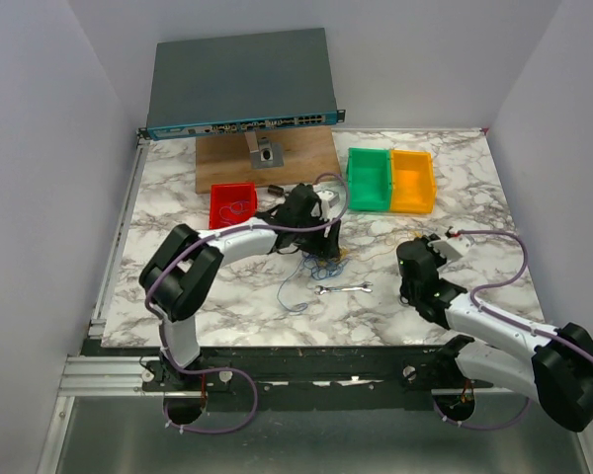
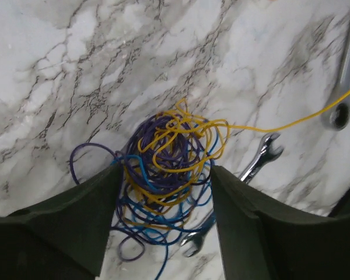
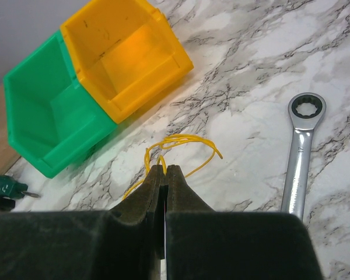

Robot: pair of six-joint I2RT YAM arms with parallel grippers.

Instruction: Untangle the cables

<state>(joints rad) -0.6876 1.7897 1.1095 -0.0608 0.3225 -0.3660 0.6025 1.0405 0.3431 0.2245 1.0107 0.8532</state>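
The cables would stay on the tabletop if I lifted my left gripper now, because its fingers are apart on either side of the bundle (image 2: 166,169).
The cables (image 1: 322,265) are a tangled bundle of blue, purple and yellow wire on the marble table, just left of centre. In the left wrist view the bundle (image 2: 166,169) lies between my left gripper's fingers (image 2: 76,233). The left gripper (image 2: 163,181) is open, with its jaws on either side of the bundle. One yellow strand (image 2: 291,122) runs off to the right. My right gripper (image 3: 165,170) is shut on the looped end of this yellow cable (image 3: 184,140). In the top view the right gripper (image 1: 425,247) is to the right of the bundle.
A small silver wrench (image 1: 344,288) lies under the bundle's edge (image 2: 259,156). A ratchet wrench (image 3: 303,149) lies right of the right gripper. Green bin (image 1: 369,178), yellow bin (image 1: 412,181), red bin (image 1: 232,204), a wooden board (image 1: 267,158) and a network switch (image 1: 242,84) are at the back.
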